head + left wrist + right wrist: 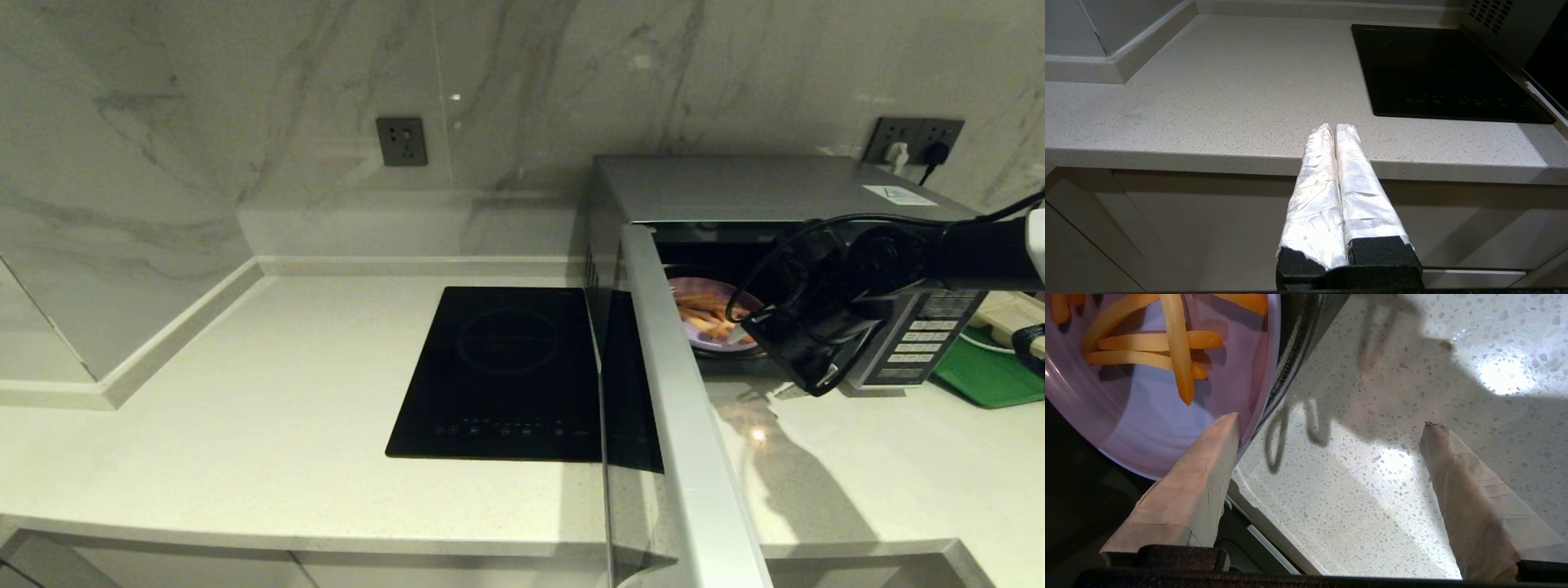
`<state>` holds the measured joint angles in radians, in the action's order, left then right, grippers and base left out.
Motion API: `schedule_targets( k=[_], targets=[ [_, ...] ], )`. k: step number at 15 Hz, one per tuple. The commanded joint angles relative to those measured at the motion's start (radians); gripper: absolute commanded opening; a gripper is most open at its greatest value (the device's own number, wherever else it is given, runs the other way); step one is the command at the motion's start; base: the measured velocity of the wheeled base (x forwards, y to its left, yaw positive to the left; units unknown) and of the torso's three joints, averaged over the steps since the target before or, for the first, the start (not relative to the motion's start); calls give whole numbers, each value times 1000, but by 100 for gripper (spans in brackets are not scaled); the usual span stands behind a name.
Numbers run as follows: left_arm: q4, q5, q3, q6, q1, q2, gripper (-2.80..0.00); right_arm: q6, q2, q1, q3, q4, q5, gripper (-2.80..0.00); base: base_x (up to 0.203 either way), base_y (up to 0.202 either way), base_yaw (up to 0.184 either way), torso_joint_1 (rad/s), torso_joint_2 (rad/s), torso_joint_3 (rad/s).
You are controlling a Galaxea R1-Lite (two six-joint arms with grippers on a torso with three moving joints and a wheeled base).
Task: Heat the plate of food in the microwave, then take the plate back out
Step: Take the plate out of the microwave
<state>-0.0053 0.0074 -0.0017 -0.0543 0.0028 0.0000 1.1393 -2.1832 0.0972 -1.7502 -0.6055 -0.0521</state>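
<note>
My right gripper grabs the plate of food by the plate's rim at the microwave's open doorway (746,345) next, since the microwave (735,188) encloses the plate's other sides.
The microwave (735,188) stands at the back right of the counter, its door (665,384) swung wide open towards me. The plate of food (712,322), pale lilac with orange-yellow sticks, sits inside the cavity. My right gripper (780,355) hovers at the cavity's front opening, open and empty. In the right wrist view one fingertip (1224,428) overlaps the rim of the plate of food (1147,424); the other fingertip (1433,435) is over the counter. My left gripper (1335,128) is shut and empty, raised in front of the counter edge.
A flat black induction hob (506,371) lies left of the open door. A green tray (988,376) lies right of the microwave, beside its button panel (922,335). Wall sockets (914,140) with plugs sit behind. A raised ledge (163,335) borders the counter's left.
</note>
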Motion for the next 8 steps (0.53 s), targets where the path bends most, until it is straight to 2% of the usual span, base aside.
schedule_targets(
  k=[1, 8],
  targets=[
    [-1, 0, 0, 1, 0, 0, -280, 7, 10, -1, 12, -3, 1, 0, 0, 0, 0, 0, 0, 0],
    [-1, 0, 0, -1, 0, 0, -280, 7, -20, 1, -5, 0, 5, 0, 0, 0, 0, 0, 0, 0]
  ],
)
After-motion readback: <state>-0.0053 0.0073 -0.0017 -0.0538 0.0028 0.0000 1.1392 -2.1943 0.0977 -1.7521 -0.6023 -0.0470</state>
